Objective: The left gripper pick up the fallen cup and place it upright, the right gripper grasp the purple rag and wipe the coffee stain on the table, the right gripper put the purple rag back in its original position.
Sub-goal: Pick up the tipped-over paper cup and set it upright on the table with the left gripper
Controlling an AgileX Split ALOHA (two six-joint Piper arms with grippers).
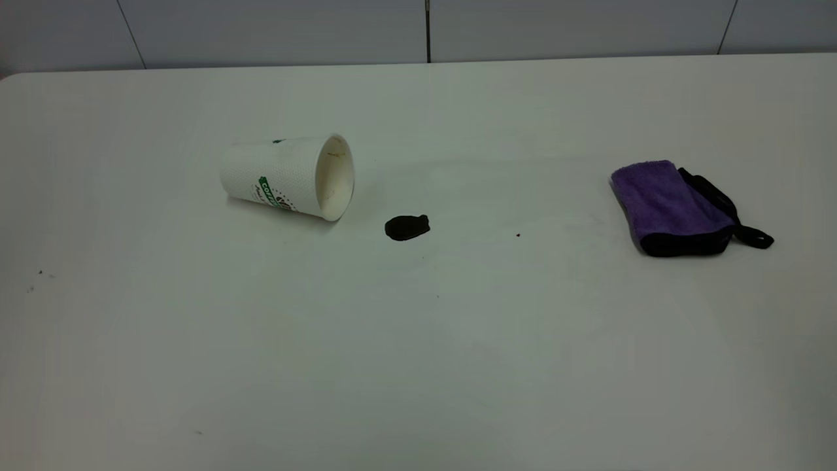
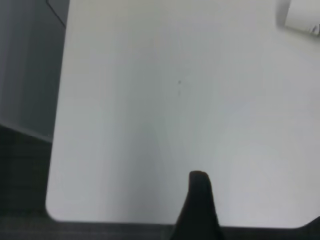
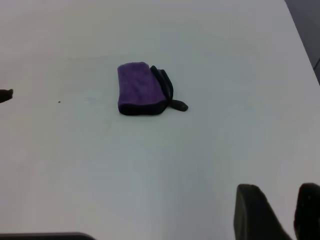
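Note:
Next, my left gripper grips the fallen cup [image 1: 288, 175] by the rim of its opening [image 1: 335, 136] to stand the cup upright.
The fallen cup [image 1: 288, 175] lies on its side at the table's [image 1: 418, 366] left middle, its mouth facing right. The coffee stain [image 1: 407, 227] is a dark blob just right of the cup's mouth. The purple rag [image 1: 673, 206] lies folded at the right, its black loop to the right. Neither arm shows in the exterior view. In the left wrist view the left gripper [image 2: 257, 200] is open and empty over bare table, with the cup [image 2: 300, 17] far off. In the right wrist view the right gripper [image 3: 277, 192] is empty with a narrow gap between its fingers, well short of the rag [image 3: 140, 89]. The stain [image 3: 5, 95] shows at that view's edge.
A few tiny dark specks [image 1: 518, 235] dot the tabletop. A grey panelled wall [image 1: 425, 29] runs behind the far edge. The left wrist view shows a rounded table corner [image 2: 52, 212] near that arm.

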